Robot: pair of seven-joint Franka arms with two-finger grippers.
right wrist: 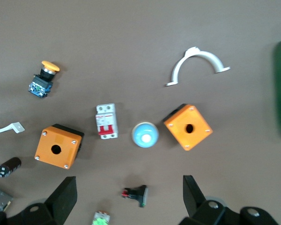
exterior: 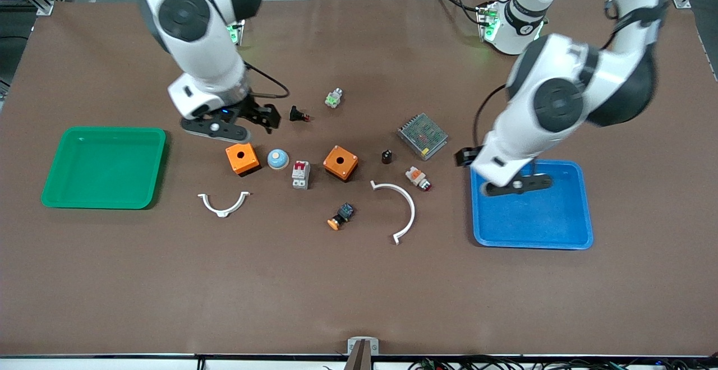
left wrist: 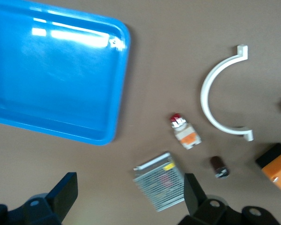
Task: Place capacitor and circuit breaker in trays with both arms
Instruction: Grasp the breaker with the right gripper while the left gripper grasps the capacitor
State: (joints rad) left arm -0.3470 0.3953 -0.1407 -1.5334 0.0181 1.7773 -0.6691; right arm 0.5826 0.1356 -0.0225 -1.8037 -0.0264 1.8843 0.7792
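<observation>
The capacitor will go in the blue tray (exterior: 538, 224), so next my left gripper will grab it by its dark cylindrical body (exterior: 387, 157).
The capacitor (exterior: 386, 156), a tiny black cylinder, lies mid-table beside a mesh power unit (exterior: 422, 135); it also shows in the left wrist view (left wrist: 219, 166) and the right wrist view (right wrist: 8, 167). The circuit breaker (exterior: 300, 174), a white block with red levers, lies between two orange boxes, and the right wrist view shows it too (right wrist: 107, 121). My left gripper (exterior: 465, 157) is open and empty over the table between the mesh unit and the blue tray (exterior: 538, 224). My right gripper (exterior: 266, 116) is open and empty above the table beside a black flared part (exterior: 297, 115).
A green tray (exterior: 104, 168) sits at the right arm's end. Orange boxes (exterior: 242, 158) (exterior: 340, 162), a blue dome button (exterior: 277, 158), two white curved clamps (exterior: 223, 203) (exterior: 401, 204), a white-and-orange button (exterior: 418, 177), an orange mushroom button (exterior: 341, 216) and a green part (exterior: 334, 98) lie about.
</observation>
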